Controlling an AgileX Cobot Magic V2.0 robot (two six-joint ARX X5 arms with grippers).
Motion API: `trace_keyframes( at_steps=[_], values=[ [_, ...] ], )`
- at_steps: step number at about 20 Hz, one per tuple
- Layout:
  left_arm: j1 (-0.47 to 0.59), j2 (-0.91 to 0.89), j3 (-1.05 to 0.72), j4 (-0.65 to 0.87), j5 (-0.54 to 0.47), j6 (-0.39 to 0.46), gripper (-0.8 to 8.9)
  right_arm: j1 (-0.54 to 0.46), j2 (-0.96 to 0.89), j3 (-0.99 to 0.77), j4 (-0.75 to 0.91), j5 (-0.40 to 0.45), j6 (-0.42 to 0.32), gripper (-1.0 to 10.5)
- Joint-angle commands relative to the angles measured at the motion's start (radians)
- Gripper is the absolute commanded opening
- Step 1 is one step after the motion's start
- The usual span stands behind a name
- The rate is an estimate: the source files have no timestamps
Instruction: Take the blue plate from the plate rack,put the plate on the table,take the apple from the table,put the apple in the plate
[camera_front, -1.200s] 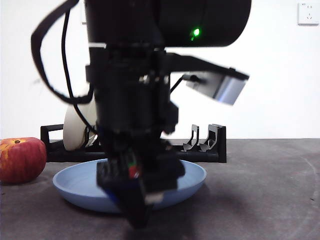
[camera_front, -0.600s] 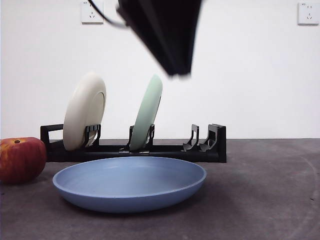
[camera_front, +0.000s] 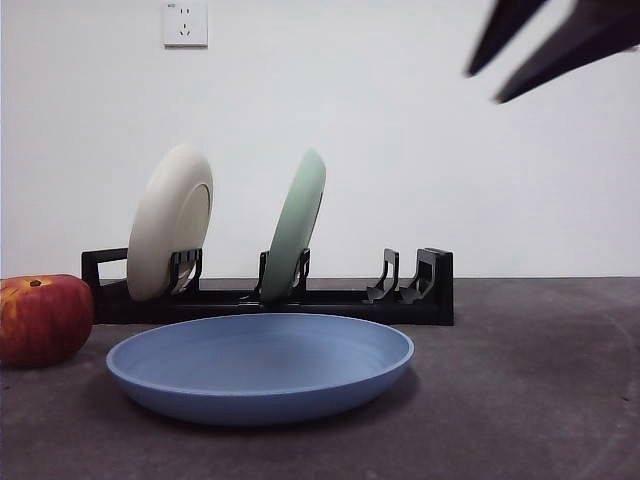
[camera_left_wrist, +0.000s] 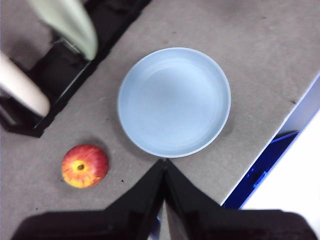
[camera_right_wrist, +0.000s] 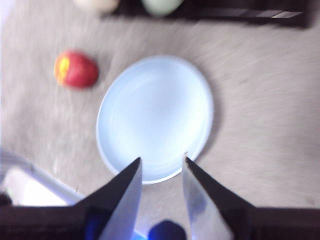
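Note:
The right gripper grabs the red and yellow apple by its rounded body (camera_front: 45, 320) next, to put the apple in the blue plate (camera_front: 260, 365).
The blue plate (camera_front: 260, 365) lies flat on the table (camera_front: 520, 400), in front of the plate rack (camera_front: 340, 298). The apple (camera_front: 40, 318) sits on the table to the plate's left, apart from it. My right gripper (camera_front: 485, 85) is open and empty, high at the top right of the front view. In the right wrist view, which is blurred, its jaws (camera_right_wrist: 162, 158) stand apart, high above the plate (camera_right_wrist: 155, 117) and the apple (camera_right_wrist: 75, 69). My left gripper (camera_left_wrist: 164, 162) is shut and empty, high above the plate (camera_left_wrist: 175, 102) and the apple (camera_left_wrist: 85, 166).
A cream plate (camera_front: 170, 222) and a pale green plate (camera_front: 297, 225) stand upright in the rack. The left wrist view shows the table's edge (camera_left_wrist: 270, 135) close beside the blue plate, with a blue object (camera_left_wrist: 260, 170) below it.
One second ago a gripper was down at the blue plate. It has since risen and swung away to the upper right. The plate stays flat on the table.

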Motion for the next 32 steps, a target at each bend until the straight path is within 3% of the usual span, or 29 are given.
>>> trace_keyframes(
  at_steps=[1, 7, 11, 13, 18, 22, 27, 32],
  values=[
    [-0.002, -0.059, 0.003, 0.007, -0.004, -0.042, -0.08, 0.111, 0.114, 0.084, 0.016, 0.055, 0.013, 1.4],
    [-0.002, -0.208, 0.003, 0.007, 0.013, -0.097, -0.08, 0.294, 0.402, 0.362, 0.015, 0.111, -0.053, 1.8],
    [-0.002, -0.304, 0.003, 0.006, -0.036, -0.097, -0.08, 0.359, 0.560, 0.521, 0.017, 0.113, -0.105, 5.0],
    [-0.002, -0.354, 0.003, 0.006, -0.040, -0.097, -0.08, 0.377, 0.627, 0.583, 0.017, 0.113, -0.124, 6.0],
    [-0.002, -0.465, 0.003, 0.006, -0.058, -0.097, -0.08, 0.388, 0.774, 0.710, 0.018, 0.122, -0.134, 6.5],
    [-0.002, -0.509, 0.003, 0.006, -0.059, -0.096, -0.08, 0.393, 0.900, 0.816, 0.020, 0.119, -0.146, 8.9],
    [-0.002, -0.509, 0.001, 0.006, -0.105, -0.076, -0.08, 0.419, 1.070, 0.975, -0.012, 0.129, -0.196, 9.1],
    [-0.002, -0.509, -0.001, 0.006, -0.106, -0.062, -0.08, 0.432, 1.190, 1.056, 0.031, 0.233, -0.210, 9.1]
  ],
)
